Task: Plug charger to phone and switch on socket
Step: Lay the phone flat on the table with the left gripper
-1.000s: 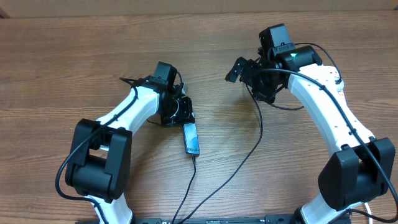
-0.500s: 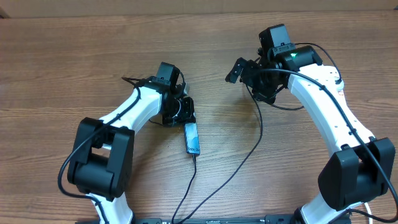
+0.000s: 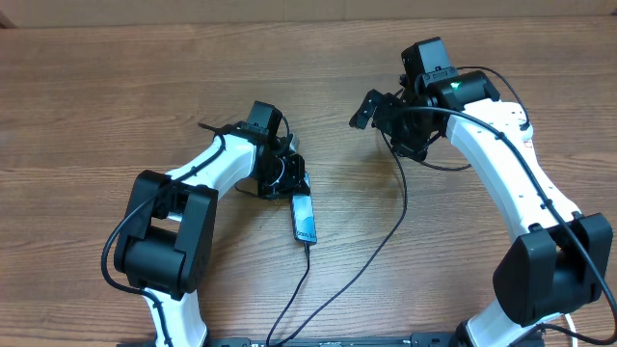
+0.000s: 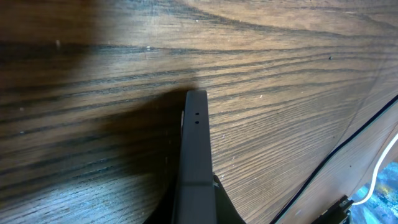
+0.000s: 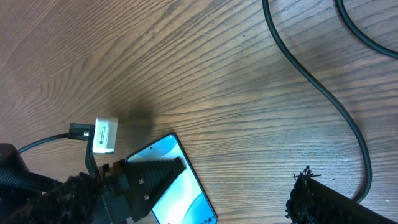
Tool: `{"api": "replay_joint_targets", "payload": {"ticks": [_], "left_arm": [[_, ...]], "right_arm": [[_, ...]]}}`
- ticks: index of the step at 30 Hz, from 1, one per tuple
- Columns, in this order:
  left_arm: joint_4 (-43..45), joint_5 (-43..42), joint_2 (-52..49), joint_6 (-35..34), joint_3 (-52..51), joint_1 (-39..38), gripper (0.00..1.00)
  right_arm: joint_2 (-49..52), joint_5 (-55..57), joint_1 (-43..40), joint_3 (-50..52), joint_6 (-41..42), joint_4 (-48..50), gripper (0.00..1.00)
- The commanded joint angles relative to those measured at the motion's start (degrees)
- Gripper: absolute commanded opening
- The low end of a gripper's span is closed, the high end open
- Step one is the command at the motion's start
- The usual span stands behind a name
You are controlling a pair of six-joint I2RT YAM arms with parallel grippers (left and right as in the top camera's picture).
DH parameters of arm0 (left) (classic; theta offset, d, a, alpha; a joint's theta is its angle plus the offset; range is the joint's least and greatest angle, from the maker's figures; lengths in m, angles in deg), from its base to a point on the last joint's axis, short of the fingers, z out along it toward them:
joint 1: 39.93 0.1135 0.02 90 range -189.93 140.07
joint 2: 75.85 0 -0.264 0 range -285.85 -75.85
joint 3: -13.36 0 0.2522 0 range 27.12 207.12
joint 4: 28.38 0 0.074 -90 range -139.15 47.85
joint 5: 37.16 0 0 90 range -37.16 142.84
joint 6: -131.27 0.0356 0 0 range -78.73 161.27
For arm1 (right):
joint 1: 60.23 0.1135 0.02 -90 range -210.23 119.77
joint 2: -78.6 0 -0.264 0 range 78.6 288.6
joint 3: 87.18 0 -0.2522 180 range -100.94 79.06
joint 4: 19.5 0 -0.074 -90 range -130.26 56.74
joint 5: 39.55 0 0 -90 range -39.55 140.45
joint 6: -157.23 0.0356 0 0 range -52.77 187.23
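Note:
I should let go of the phone [image 3: 304,218] with my left gripper, since it is tilted just above empty, flat wood and would settle at the table's middle.
The phone [image 3: 304,218] shows its cyan screen at the table's middle, slightly tilted. My left gripper [image 3: 292,185] is shut on its far end. In the left wrist view the phone [image 4: 196,149] runs away from me edge-on, a dark slab with a dark shadow on the wood to its left. The charger [image 3: 297,289], a thin black cable, meets the phone's near end and trails toward the table's front. My right gripper [image 3: 383,120] hangs open and empty, raised, to the right of the phone. In the right wrist view a black ridged finger overlaps the phone [image 5: 186,186]. The socket is out of view.
A thicker black cable [image 3: 400,207] from the right arm droops across the wood right of the phone, seen again as a black cable [image 5: 323,99]. A small white tag [image 5: 104,135] on a black lead lies beyond the phone. A white cord [image 4: 379,177] shows near the table's front.
My left gripper and the phone have shifted slightly right and toward the table's front, the charger tip following. The right arm has not moved.

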Motion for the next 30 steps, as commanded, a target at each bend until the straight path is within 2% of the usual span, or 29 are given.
{"api": "replay_joint_targets", "payload": {"ticks": [1,30], "left_arm": [[0.5,1.1,-1.4,1.0,-0.3,-0.3,0.07],[0.0,1.9,-1.4,0.9,-0.3,-0.3,0.2]], "right_arm": [[-1.3,0.6,0.0,-0.5,-0.7,0.2,1.0],[-1.3,0.6,0.0,-0.5,-0.7,0.1,1.0]]}}
